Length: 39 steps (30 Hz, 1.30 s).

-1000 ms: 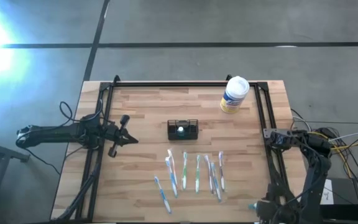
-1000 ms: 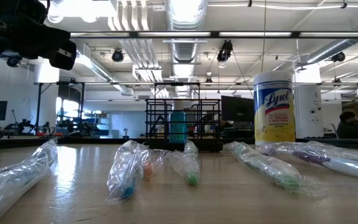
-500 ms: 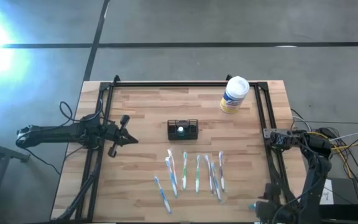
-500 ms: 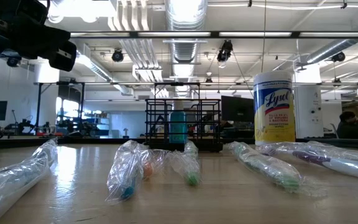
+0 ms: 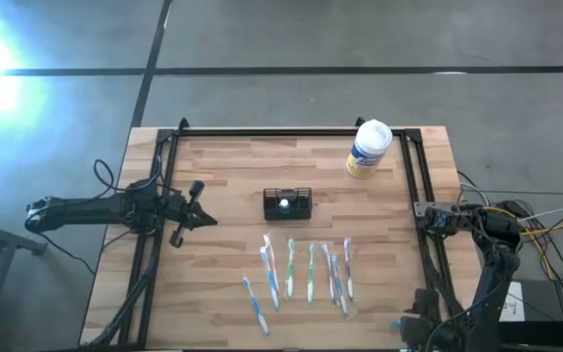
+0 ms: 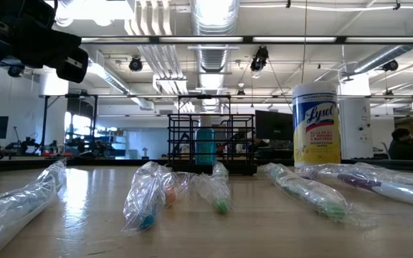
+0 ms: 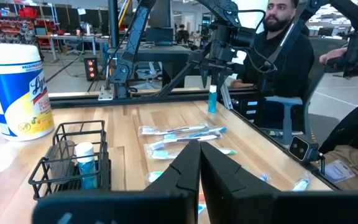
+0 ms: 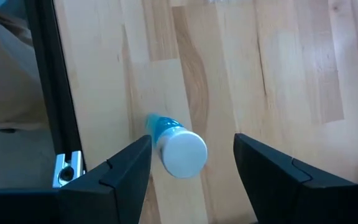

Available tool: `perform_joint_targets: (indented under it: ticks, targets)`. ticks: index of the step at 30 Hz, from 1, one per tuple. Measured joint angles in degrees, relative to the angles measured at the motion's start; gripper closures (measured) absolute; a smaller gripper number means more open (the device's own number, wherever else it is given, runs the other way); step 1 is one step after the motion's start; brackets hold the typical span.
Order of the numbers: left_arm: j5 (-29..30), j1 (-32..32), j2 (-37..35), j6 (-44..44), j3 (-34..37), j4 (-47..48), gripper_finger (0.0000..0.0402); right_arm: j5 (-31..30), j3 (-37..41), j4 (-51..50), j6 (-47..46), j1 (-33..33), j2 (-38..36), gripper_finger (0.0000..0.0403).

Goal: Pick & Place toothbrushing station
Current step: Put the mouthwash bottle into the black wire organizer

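Observation:
I should close my right gripper now. It would hold the white cap of the blue tube (image 8: 183, 153), because the cap is between its fingers.
The black wire-mesh caddy (image 5: 288, 203) stands on its base near the middle of the wooden table, with a small blue-and-white tube upright in one compartment. It also shows in the low view (image 6: 211, 143) and the left wrist view (image 7: 70, 158). My left gripper (image 5: 206, 220) is shut and empty, level above the table's left side, pointing toward the caddy. My right gripper (image 8: 191, 149) is open at the near right corner, pointing down. Its fingers stand on either side of a small blue tube with a white cap (image 8: 180, 149) without touching it.
Several plastic-wrapped toothbrushes (image 5: 301, 274) lie in a row between the caddy and the near edge. A white-and-yellow wipes tub (image 5: 368, 149) stands at the far right. A black rail frame (image 5: 413, 196) runs along the table's edges. A person (image 7: 278, 56) sits beyond the right side.

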<state>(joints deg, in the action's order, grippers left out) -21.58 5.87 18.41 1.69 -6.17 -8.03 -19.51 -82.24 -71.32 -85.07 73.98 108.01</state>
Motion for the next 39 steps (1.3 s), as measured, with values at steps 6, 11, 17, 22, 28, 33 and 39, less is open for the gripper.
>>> perform_joint_targets:
  ticks: [6, 11, 17, 22, 28, 33, 39]
  targets:
    - [0.0, -0.02, 0.0, 0.41, 0.0, -0.43, 0.039, -0.04, 0.54, 0.66, -1.26, -0.21, 0.0, 0.018]
    - [0.0, -0.02, 0.0, 0.57, 0.0, -0.61, 0.0395, -0.04, 1.77, 3.27, -1.3, -0.31, -0.02, 0.0197]
    - [0.02, -0.02, 0.0, 1.01, 0.0, -1.29, 0.0387, 0.29, 2.21, 4.4, -1.28, -0.5, -0.02, 0.0235]
    - [0.02, -0.02, 0.0, 1.2, 0.0, -1.42, 0.0384, 1.55, 1.88, 4.5, -0.16, -0.57, -0.45, 0.0275]
    - [0.02, -0.02, 0.0, 1.29, 0.0, -1.4, 0.0393, 5.23, 1.78, 4.92, -0.45, -1.55, -2.15, 0.0316]
    - [0.0, -0.02, 0.0, 1.36, 0.0, -1.38, 0.0392, 5.68, 1.35, 4.55, 0.3, -3.28, -3.57, 0.0316]
    - [0.05, -0.02, 0.0, 1.36, 0.0, -1.38, 0.0381, -0.03, 0.53, 2.6, 4.58, -8.48, -7.38, 0.0316]
